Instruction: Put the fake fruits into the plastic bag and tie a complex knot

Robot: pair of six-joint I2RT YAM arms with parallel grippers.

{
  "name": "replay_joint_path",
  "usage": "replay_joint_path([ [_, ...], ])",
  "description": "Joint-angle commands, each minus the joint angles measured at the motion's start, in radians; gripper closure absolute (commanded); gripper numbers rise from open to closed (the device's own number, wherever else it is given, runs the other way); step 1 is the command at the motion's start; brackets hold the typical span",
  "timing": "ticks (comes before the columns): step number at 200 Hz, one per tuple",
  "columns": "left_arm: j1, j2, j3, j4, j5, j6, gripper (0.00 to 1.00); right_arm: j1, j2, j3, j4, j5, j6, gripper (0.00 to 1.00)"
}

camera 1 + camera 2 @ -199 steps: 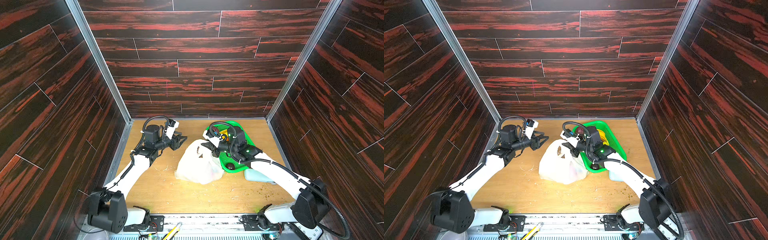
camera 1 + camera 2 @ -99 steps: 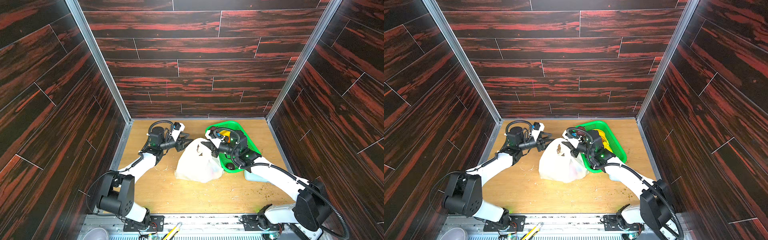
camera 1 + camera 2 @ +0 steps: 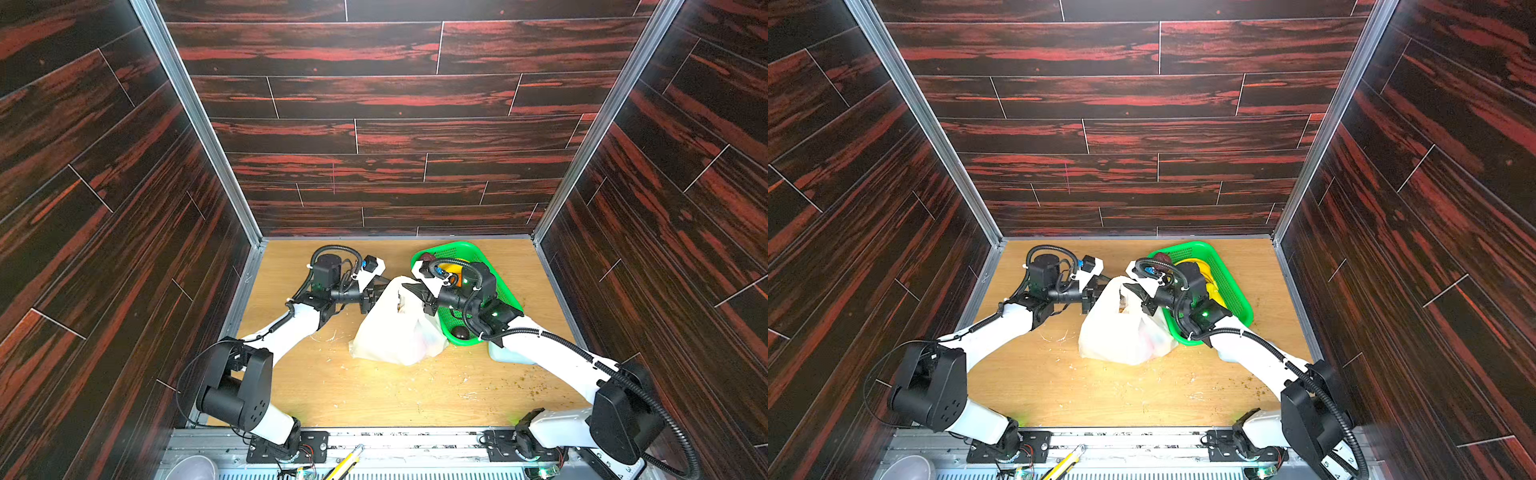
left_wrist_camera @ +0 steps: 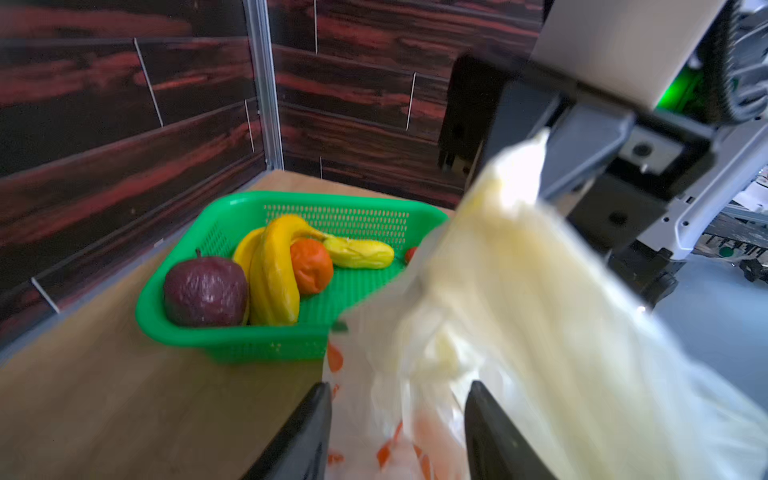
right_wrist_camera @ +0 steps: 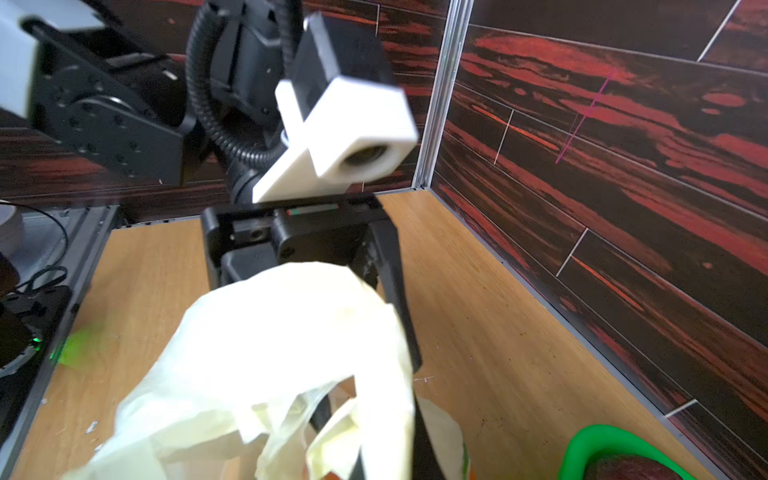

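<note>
My right gripper holds the plastic bag's strap. My left gripper should next grab the plastic bag's loose film beside that strap to tie the knot.
The cream plastic bag (image 3: pixel 395 332) (image 3: pixel 1121 332) stands on the table mid-scene, with faint colours of fruit showing through its lower right. My right gripper (image 3: pixel 417 289) (image 3: pixel 1136 293) is shut on the plastic bag's upper strap and holds it raised. In the left wrist view that strap runs up into the right gripper (image 4: pixel 555 166). My left gripper (image 3: pixel 376 293) (image 4: pixel 399 390) is open at the bag's upper left edge, with loose bag film between its fingers. Fake fruits lie in the green basket (image 4: pixel 232 336): bananas (image 4: pixel 274 270), an orange (image 4: pixel 311 266) and a dark purple fruit (image 4: pixel 205 291).
The green basket (image 3: pixel 505 291) (image 3: pixel 1237 299) sits right of the bag, under my right arm, with a dark ball (image 3: pixel 460 332) at its near end. A pale blue pouch (image 3: pixel 507 357) lies near the basket's front. Dark walls close in the back and both sides.
My left gripper has moved right, from open table to the bag's upper left edge, with film now between its fingers. The right gripper still holds the strap.
</note>
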Motion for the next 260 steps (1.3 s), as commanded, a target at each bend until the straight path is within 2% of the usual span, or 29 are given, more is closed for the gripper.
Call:
replay_joint_path([
  [1, -0.013, 0.019, 0.029, 0.049, 0.035, -0.003, 0.45, 0.005, -0.042, -0.015, 0.027, -0.027, 0.011, 1.00],
  [30, -0.019, 0.016, 0.023, 0.113, 0.071, -0.043, 0.47, -0.005, -0.059, -0.042, 0.060, -0.033, 0.032, 1.00],
  [78, -0.028, 0.012, 0.038, 0.083, 0.070, -0.029, 0.47, -0.017, -0.057, -0.049, 0.082, -0.067, 0.064, 1.00],
  [154, -0.041, 0.008, 0.052, 0.073, 0.057, -0.035, 0.50, -0.017, -0.039, -0.044, 0.076, -0.034, 0.068, 1.00],
  [179, -0.040, 0.003, 0.054, 0.067, 0.047, -0.034, 0.60, -0.017, -0.038, -0.040, 0.066, -0.033, 0.068, 1.00],
  [206, -0.040, 0.006, 0.063, 0.044, 0.043, -0.028, 0.86, -0.016, -0.036, -0.034, 0.053, -0.030, 0.066, 1.00],
  [229, -0.039, 0.004, 0.062, 0.035, 0.040, -0.022, 1.00, -0.016, -0.034, -0.029, 0.040, -0.029, 0.066, 1.00],
  [256, -0.040, -0.004, 0.062, -0.016, 0.031, 0.020, 1.00, -0.017, -0.044, -0.020, 0.018, -0.011, 0.072, 1.00],
  [260, -0.040, -0.005, 0.062, -0.025, 0.029, 0.027, 1.00, -0.017, -0.046, -0.015, 0.011, -0.009, 0.076, 0.98],
])
